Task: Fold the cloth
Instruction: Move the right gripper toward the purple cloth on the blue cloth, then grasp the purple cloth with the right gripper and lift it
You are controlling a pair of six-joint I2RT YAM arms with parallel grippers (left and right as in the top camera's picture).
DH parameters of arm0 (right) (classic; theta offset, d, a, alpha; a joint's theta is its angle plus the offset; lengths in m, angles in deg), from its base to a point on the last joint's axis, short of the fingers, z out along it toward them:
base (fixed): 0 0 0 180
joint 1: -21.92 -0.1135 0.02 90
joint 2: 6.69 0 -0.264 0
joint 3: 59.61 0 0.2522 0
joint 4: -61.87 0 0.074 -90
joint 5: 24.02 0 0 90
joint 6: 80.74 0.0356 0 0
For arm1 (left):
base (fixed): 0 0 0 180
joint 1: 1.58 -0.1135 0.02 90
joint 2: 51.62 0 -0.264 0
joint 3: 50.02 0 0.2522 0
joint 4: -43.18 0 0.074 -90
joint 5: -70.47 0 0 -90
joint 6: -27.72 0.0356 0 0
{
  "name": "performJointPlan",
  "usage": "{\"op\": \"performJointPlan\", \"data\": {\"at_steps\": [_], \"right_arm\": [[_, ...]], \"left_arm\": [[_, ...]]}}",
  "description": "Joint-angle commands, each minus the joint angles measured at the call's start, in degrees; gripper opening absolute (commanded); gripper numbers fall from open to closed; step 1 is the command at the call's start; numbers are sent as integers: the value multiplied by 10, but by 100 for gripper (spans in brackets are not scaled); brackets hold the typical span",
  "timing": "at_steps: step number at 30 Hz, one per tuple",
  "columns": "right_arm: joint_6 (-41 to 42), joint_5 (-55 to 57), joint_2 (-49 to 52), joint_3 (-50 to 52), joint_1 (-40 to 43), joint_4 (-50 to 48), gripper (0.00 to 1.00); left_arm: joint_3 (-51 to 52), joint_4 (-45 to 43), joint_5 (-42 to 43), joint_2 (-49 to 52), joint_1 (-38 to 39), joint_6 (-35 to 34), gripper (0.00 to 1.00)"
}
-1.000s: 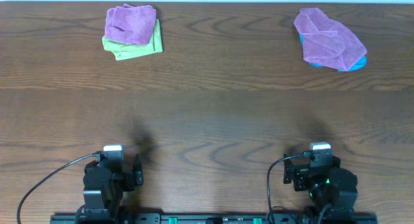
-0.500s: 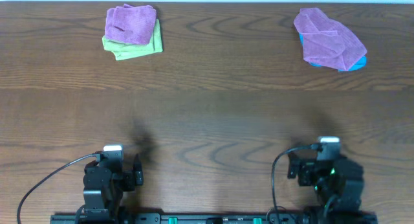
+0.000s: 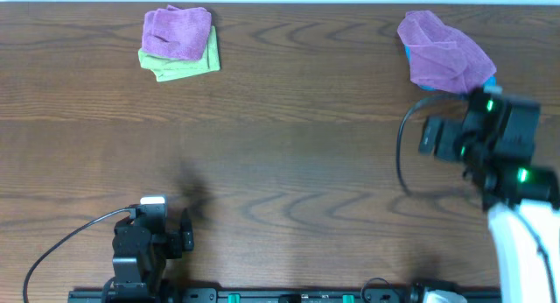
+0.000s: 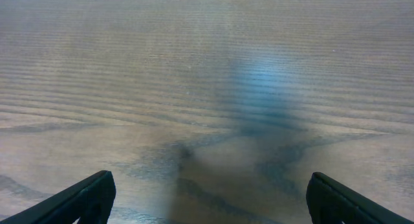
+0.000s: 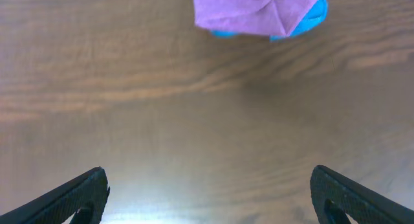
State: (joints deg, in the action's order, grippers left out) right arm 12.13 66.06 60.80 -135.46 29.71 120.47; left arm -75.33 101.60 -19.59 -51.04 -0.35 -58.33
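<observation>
The lilac-purple cloth needs to be lifted off the blue cloth, so the robot's right gripper will next pinch the purple cloth near its edge (image 3: 443,80) (image 5: 249,19) and leave the blue cloth free.
The lilac-purple cloth (image 3: 442,53) lies crumpled at the far right of the table, on top of a bright blue cloth (image 3: 486,82). It shows at the top of the right wrist view (image 5: 249,10). My right gripper (image 5: 207,198) is open and empty, over bare wood short of the cloth; in the overhead view the right arm (image 3: 490,137) is just in front of the pile. My left gripper (image 4: 207,198) is open and empty above bare wood near the front left edge (image 3: 150,237).
A small folded purple cloth (image 3: 178,30) lies on a green cloth (image 3: 184,65) at the far left. The blue cloth's edge peeks out under the lilac one in the right wrist view (image 5: 310,17). Brown wooden table (image 3: 289,154).
My right arm has moved from the front edge far forward and to the right, close to the purple cloth pile. The left arm has not moved.
</observation>
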Motion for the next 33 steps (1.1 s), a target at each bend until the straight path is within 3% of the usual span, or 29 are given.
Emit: {"op": "performJointPlan", "data": {"at_steps": [1,12,19,33], "right_arm": [[13,11,79,-76,18,-1,99],[7,12,369,-306,76,-28,99],[12,10,465,-313,76,-142,99],[1,-25,565,-312,88,-248,99]], "left_arm": [[13,18,-5,-4,-1,8,95],[13,18,-5,-4,-1,8,95],[13,18,-5,-4,-1,8,95],[13,18,-5,-4,-1,8,95]]}}
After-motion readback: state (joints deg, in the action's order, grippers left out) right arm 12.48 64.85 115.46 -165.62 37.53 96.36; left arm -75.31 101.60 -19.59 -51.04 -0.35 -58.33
